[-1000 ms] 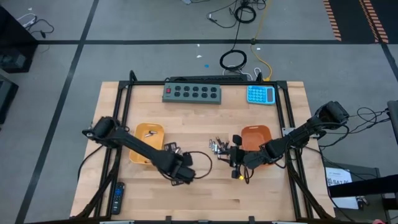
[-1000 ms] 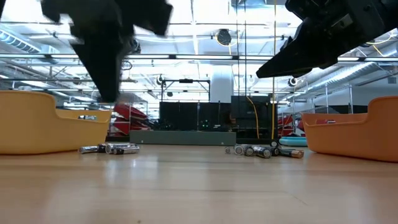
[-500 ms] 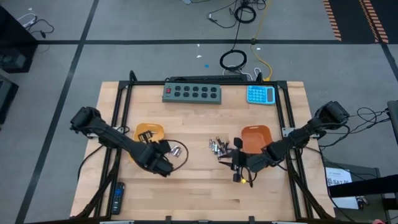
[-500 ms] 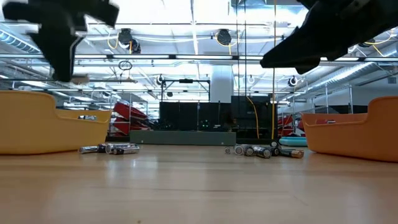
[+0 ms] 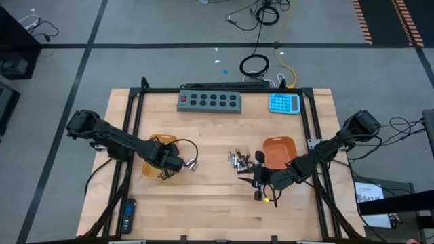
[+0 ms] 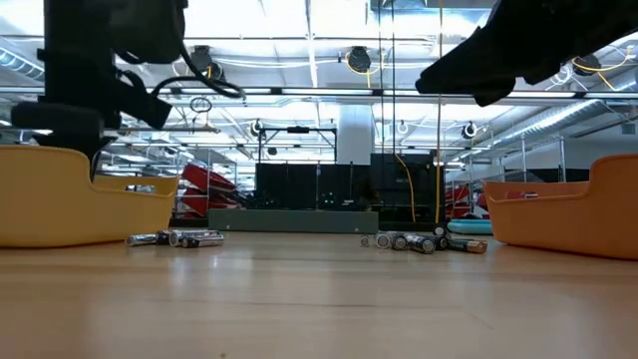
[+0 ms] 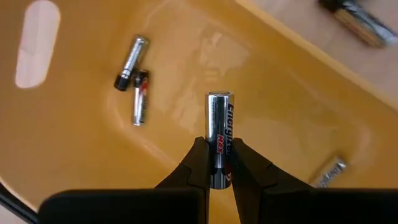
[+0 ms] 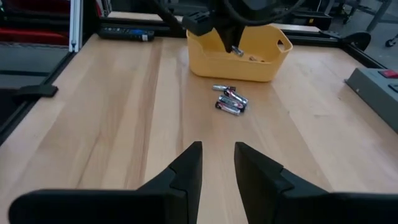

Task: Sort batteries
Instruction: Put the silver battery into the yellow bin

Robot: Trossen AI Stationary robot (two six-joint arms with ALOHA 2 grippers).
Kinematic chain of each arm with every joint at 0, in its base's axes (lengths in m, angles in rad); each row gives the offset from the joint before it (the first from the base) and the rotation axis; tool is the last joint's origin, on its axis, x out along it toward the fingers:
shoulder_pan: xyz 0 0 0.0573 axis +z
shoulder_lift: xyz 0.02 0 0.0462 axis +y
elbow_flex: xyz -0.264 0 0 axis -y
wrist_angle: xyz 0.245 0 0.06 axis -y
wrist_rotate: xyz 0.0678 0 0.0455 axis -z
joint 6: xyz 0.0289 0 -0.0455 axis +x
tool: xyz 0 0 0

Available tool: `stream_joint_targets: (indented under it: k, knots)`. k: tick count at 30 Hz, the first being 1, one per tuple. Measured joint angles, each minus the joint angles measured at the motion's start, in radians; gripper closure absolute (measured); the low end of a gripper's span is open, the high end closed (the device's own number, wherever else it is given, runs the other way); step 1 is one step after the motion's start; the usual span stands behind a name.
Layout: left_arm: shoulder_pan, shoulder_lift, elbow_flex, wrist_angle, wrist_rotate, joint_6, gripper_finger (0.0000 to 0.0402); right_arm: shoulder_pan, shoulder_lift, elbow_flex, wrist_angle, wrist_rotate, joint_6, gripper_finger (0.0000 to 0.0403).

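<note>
My left gripper releases the battery next, since the battery (image 7: 219,118) hangs over the yellow tray's bottom, inside the tray's rim, and would rest in the yellow tray.
My left gripper (image 5: 167,167) hangs over the yellow tray (image 5: 154,144) at the table's left, shut on a silvery-white battery (image 7: 219,127). Three more batteries (image 7: 138,93) lie on the tray's floor. A few batteries (image 5: 192,163) lie on the table just right of that tray. A larger pile of batteries (image 5: 238,160) lies at mid-table, left of the orange tray (image 5: 279,149). My right gripper (image 8: 217,163) hovers near that pile, on its near side, open with nothing between its fingers. My left gripper pinches the battery's upper end (image 7: 218,169) between its two fingertips. The fingers come from above, pointing steeply down. The battery lies across the fingertips, its free end sticking out to the side, lifted clear of the tray floor.
A grey power strip (image 5: 209,101) and a blue calculator (image 5: 284,103) lie along the far edge. A black remote (image 5: 128,215) lies at the near left corner. Bare wood lies between the two trays and along the near edge.
My left gripper has swung from the near middle of the table toward the left edge and a little farther back, sinking slightly, and now hangs over the yellow tray. It stays shut. My right gripper has shifted slightly toward the near edge and up.
</note>
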Motion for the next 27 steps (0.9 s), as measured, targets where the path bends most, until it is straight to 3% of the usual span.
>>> stream_joint_targets:
  k: [3,7,10,14,20,27]
  knots:
    - [0.012,0.000,-0.003,0.006,-0.005,-0.005,0.0343,0.000,0.000,0.000,-0.004,0.000,0.000,0.0319]
    - [0.012,0.000,-0.001,0.004,-0.005,-0.007,0.0268,0.000,0.000,0.000,-0.016,-0.001,0.004,0.0319]
    - [0.011,0.000,-0.001,0.004,-0.005,-0.007,0.0233,0.000,0.000,0.000,-0.026,-0.002,0.015,0.0319]
    - [0.008,0.000,0.027,-0.030,-0.019,0.003,0.0228,0.000,0.000,0.000,-0.025,-0.002,0.018,0.0319]
    - [0.012,-0.003,0.194,-0.136,-0.178,0.053,0.0229,-0.009,0.000,0.000,-0.023,-0.002,0.018,0.0319]
    - [0.044,0.087,0.345,0.003,-0.218,0.231,0.0229,-0.029,0.000,0.000,-0.055,-0.006,0.046,0.0319]
